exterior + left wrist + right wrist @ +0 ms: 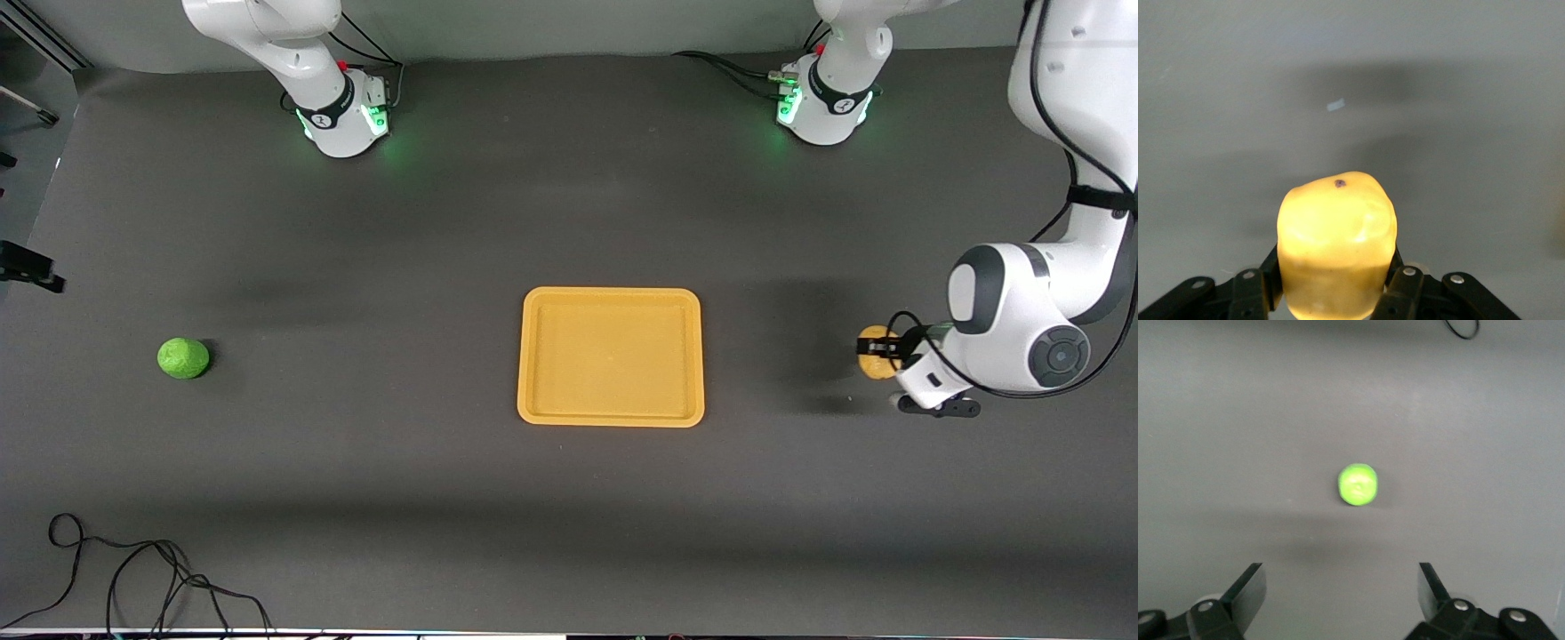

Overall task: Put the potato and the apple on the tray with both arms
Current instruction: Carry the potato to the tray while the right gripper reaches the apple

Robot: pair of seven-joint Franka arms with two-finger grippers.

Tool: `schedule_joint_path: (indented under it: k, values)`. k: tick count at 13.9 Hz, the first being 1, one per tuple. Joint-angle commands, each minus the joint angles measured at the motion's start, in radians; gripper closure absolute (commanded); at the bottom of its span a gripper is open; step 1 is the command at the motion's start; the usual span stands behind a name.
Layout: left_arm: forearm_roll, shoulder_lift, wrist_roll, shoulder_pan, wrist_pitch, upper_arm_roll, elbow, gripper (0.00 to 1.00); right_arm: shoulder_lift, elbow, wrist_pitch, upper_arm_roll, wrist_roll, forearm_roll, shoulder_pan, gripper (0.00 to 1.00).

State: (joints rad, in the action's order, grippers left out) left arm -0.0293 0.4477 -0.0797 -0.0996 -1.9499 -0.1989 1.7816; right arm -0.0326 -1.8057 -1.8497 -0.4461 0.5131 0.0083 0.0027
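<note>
I should next grab the green apple (183, 357) by its round sides with my right gripper. Then I can put it on the yellow-orange tray (610, 412).
The yellow-tan potato (875, 364) is held in my left gripper (882, 348) a little above the table, toward the left arm's end and apart from the tray. In the left wrist view the gripper (1335, 267) is shut on the potato (1337, 227). The yellow-orange tray (610, 412) lies in the middle of the table with nothing on it. The green apple (183, 357) rests on the table toward the right arm's end. The right gripper is out of the front view but for its fingertips at the left edge. In the right wrist view it (1341, 587) is open and empty, high over the apple (1357, 484).
A loose black cable (133, 578) lies near the table's front edge at the right arm's end and also shows in the right wrist view (1461, 328). Black gear (27, 267) sticks in at that end's edge. The dark mat (400, 267) lies between apple and tray.
</note>
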Motion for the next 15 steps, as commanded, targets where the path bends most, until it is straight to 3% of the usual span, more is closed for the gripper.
schedule_joint_path:
  k: [1,3,7,9,12,15]
  values:
    - [-0.038,0.026,-0.274,0.162,0.026,-0.022,-0.102,0.68,0.014,-0.090,-0.086,-0.006,0.022,0.010,0.017,0.00]
    - [-0.043,0.061,-0.395,0.268,-0.001,-0.025,-0.178,0.63,0.005,-0.167,-0.196,-0.008,0.031,0.016,0.017,0.00]
    - [-0.040,0.175,-0.517,0.408,-0.121,-0.024,-0.185,0.71,-0.140,-0.219,-0.359,-0.016,0.163,0.168,0.007,0.00]
    - [-0.027,0.235,-0.557,0.428,-0.194,-0.024,-0.185,0.71,-0.234,-0.219,-0.448,-0.016,0.235,0.229,-0.007,0.00]
    - [-0.027,0.244,-0.557,0.428,-0.205,-0.021,-0.185,0.71,-0.363,-0.219,-0.538,-0.016,0.329,0.367,-0.004,0.00]
    - [-0.024,0.258,-0.558,0.429,-0.234,-0.017,-0.183,0.69,-0.466,-0.218,-0.628,-0.011,0.387,0.441,-0.004,0.00]
